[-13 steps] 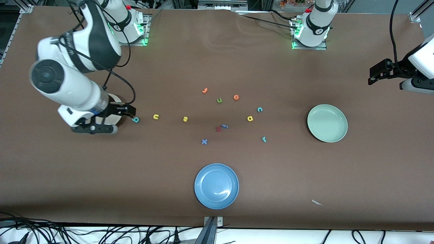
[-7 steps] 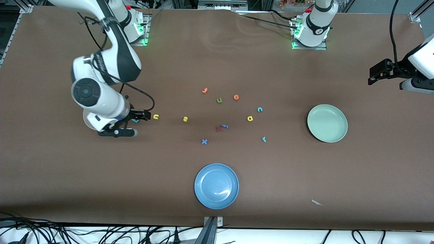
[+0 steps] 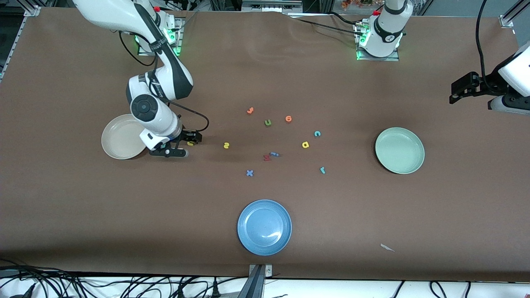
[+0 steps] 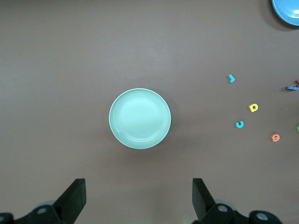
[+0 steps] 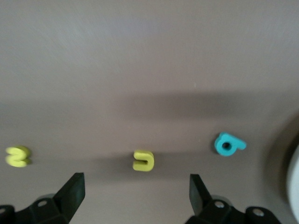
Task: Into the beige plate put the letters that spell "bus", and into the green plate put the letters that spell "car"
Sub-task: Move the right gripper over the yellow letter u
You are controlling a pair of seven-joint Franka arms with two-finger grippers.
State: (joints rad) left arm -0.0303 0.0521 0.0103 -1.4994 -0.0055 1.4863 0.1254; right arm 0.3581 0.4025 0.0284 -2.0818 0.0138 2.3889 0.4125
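The yellow "u" is ahead of my fingers in the right wrist view, so my right gripper would miss it if it closed now. My right gripper should move down about 5 cm toward the "u" before it closes.
My right gripper hangs open and empty, low over the table beside the beige plate. The yellow "u" lies just ahead of the gap between its fingers. The teal "b" lies between the "u" and the plate, hidden by the arm in the front view. The yellow "s" lies toward the table's middle. The teal "c", yellow "a" and teal "r" lie near the green plate. My left gripper waits open, high at its end.
A blue plate sits nearest the front camera. Loose letters lie mid-table: an orange "o", a green "u", another orange letter, a blue "x", and a red and blue pair.
My right arm has swung from over the beige plate toward the table's middle, past the "b" to the yellow "u", uncovering the plate. The left arm has not moved.
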